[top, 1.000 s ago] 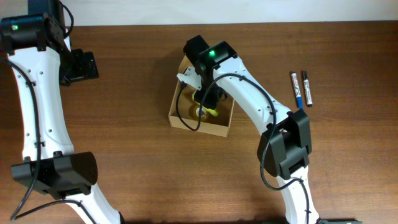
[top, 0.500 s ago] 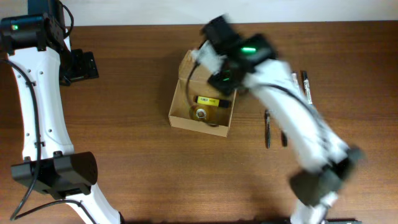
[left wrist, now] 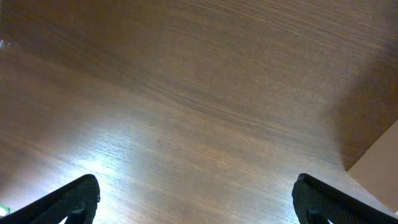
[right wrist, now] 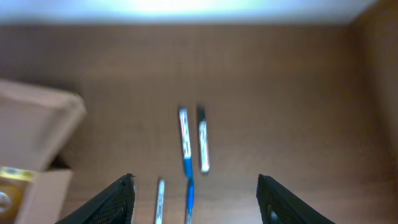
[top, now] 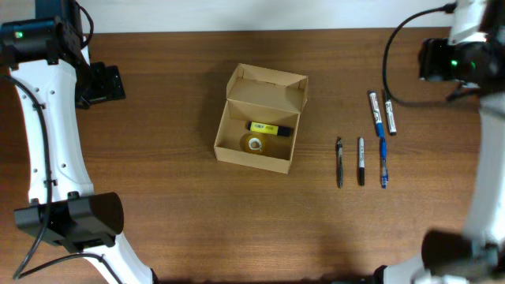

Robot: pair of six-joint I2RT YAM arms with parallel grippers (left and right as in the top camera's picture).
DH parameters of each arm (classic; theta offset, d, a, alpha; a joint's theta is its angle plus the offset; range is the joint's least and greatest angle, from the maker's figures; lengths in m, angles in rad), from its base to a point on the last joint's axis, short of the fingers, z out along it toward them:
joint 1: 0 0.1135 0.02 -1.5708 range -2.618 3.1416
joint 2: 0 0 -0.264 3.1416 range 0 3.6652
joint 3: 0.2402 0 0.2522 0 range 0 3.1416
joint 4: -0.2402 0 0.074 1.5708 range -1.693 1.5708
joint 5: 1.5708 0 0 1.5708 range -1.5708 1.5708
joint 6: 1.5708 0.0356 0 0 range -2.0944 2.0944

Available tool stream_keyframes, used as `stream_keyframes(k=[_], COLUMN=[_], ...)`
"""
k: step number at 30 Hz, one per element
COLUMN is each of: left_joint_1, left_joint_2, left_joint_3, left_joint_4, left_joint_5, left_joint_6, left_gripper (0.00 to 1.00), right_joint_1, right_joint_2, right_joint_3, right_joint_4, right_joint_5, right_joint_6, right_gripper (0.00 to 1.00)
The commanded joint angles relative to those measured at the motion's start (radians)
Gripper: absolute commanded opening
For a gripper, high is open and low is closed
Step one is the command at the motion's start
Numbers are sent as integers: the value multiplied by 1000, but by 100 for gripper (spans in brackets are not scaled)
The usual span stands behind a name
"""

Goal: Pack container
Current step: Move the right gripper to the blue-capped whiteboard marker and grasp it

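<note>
My right gripper is going to grab the blue-capped marker next, across its white body near the marker's cap. I will then lay the marker lengthwise inside the container.
The container, a tan cardboard box (top: 278, 162), sits mid-table with its flap lid (top: 267, 88) open at the back. Inside lie a yellow highlighter (top: 271, 128) and a small tape roll (top: 254, 143). My right gripper (top: 434, 61) is open and empty, high at the back right, above the pens. In the right wrist view it (right wrist: 194, 182) hangs over two markers (right wrist: 193, 142), with the box (right wrist: 37, 121) at the left edge. My left gripper (top: 104, 83) is open and empty at the far left, and in the left wrist view it (left wrist: 196, 190) is over bare wood.
Right of the box lie a black pen (top: 340, 162), a grey-tipped marker (top: 360, 161) and a blue pen (top: 383, 164). Two markers (top: 383, 112) lie behind them. A corner of the box (left wrist: 380, 168) shows in the left wrist view.
My right arm has lifted out of the box and swung to the back right corner. The yellow highlighter now lies in the box. The left arm has not moved.
</note>
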Motion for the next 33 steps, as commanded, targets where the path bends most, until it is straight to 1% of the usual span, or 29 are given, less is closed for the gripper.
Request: stream_keyframes(k=[1, 7, 12, 15, 18, 22, 33], left_joint_1=[3, 3, 3, 3, 3, 3, 3], left_joint_2=[-9, -9, -9, -9, -9, -9, -9], left_joint_3=[-6, -6, -6, -6, -6, -6, -6], left_joint_4=[-1, -1, -1, -1, -1, -1, -1], left_joint_5=[-7, -7, -7, -7, -7, -7, -7], left_joint_6=[9, 8, 9, 9, 9, 8, 9], left_gripper=[100, 100, 100, 100, 100, 100, 100], right_joint_1=[-8, -1, -1, -1, 4, 23, 25], right_joint_2=[134, 348, 471, 507, 528, 545, 588], right_joint_3=[-45, -45, -45, -45, -46, -47, -47], right_joint_4=[0, -1, -6, -6, -9, 7, 69], right_joint_5=[-64, -56, -49, -49, -53, -55, -10], right_joint_6=[30, 26, 21, -1, -33, -109, -106], right_gripper=[63, 64, 61, 60, 56, 55, 55])
